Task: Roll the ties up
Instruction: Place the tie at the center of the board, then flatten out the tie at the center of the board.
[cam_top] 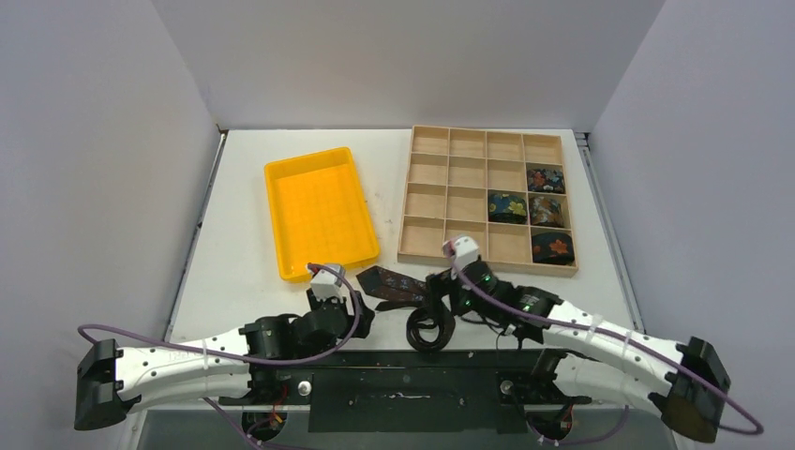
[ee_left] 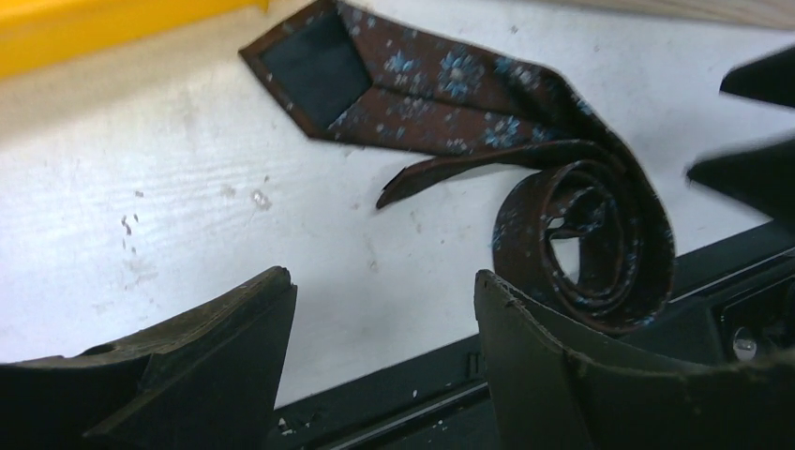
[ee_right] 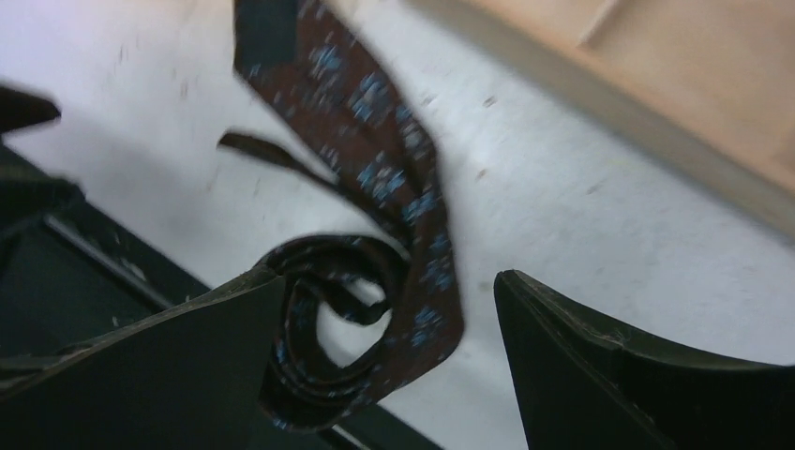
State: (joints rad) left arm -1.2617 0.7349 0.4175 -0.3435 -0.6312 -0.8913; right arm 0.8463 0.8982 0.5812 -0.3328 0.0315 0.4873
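Next, my right gripper pinches the tie (cam_top: 432,301) (ee_right: 427,217) between its coil and wide end, which lets me lift the tie and undo the coil, as the tie needs to be flattened out before rolling.
A dark brown tie with blue flowers (cam_top: 392,285) lies on the white table between my two grippers. Its narrow part is wound into a loose coil (cam_top: 431,330) at the table's near edge, and its wide pointed end (ee_left: 323,66) lies flat, underside up. My left gripper (ee_left: 382,279) is open and empty, with the coil (ee_left: 586,239) just beyond its right finger. My right gripper (ee_right: 389,277) is open above the tie, its fingers clear of the coil (ee_right: 375,328). Several rolled ties (cam_top: 547,210) fill right-hand cells of the wooden grid tray (cam_top: 469,169).
An empty yellow tray (cam_top: 319,214) sits left of the wooden tray. The black base rail (cam_top: 403,375) runs along the near edge just under the coil. White walls enclose the table on three sides.
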